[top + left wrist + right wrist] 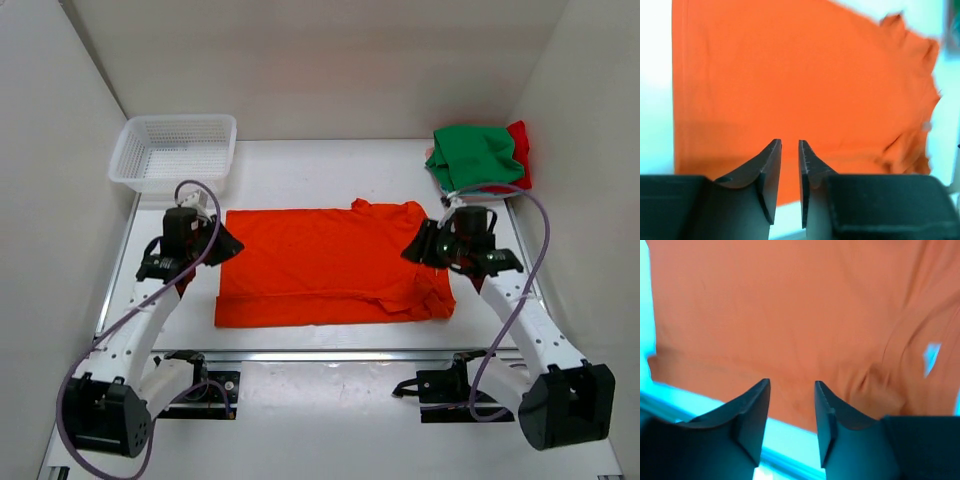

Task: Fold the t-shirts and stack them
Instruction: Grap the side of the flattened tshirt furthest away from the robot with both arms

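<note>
My left gripper grabs the shirt's far corner [231, 214] by the white mesh basket [173, 152] next, to fold the far edge of the orange t-shirt inward.
The orange t-shirt [330, 265] lies flat and folded lengthwise on the middle of the table; it fills the left wrist view [790, 85] and the right wrist view [790, 315]. My left gripper [228, 245] hovers at the shirt's left edge, jaws slightly apart and empty [790, 145]. My right gripper [415, 248] hovers over the shirt's right end, jaws apart and empty [791, 385]. The green t-shirt [475, 155] lies crumpled at the back right on top of the red t-shirt [521, 150].
A white mesh basket [175, 150] stands at the back left corner. White walls close in the table on the left, back and right. A metal rail runs along the near edge [330, 355].
</note>
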